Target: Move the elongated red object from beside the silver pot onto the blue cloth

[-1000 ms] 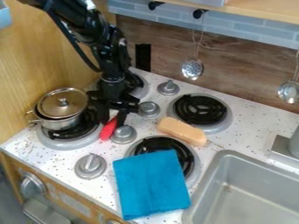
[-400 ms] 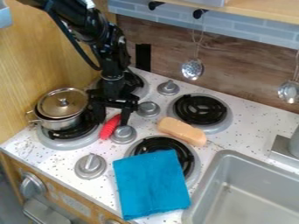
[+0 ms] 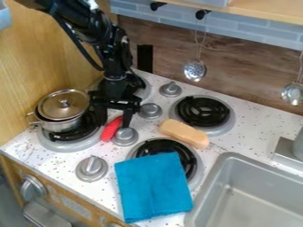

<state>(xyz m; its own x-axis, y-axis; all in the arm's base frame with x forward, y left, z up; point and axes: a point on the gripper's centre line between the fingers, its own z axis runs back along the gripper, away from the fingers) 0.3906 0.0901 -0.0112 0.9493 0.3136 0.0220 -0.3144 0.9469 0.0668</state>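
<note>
My gripper grabs the thin red object by one end next. Then it carries the object over to the blue cloth [image 3: 154, 186].
The gripper [image 3: 114, 120] hangs over the left part of the stove top, open, its two fingers apart and pointing down. Between and just below the fingertips lies a red ridged object [image 3: 111, 129], beside a silver knob [image 3: 125, 136]. Left of the gripper, a silver pot [image 3: 61, 123] with a metal lid [image 3: 63, 104] sits on the front left burner. To the right lies a tan block-like object [image 3: 184, 133] between two burners. A folded blue cloth [image 3: 154, 186] partly covers the front right burner.
A grey sink [image 3: 253, 195] takes up the lower right, with a faucet base [image 3: 288, 153] behind it. More silver knobs [image 3: 91, 168] stand among the burners. Two metal utensils, including a strainer ladle [image 3: 195, 70], hang at the back wall.
Over the last second the gripper has opened, its fingers spreading from close together to well apart above the red object. The other objects have stayed in place.
</note>
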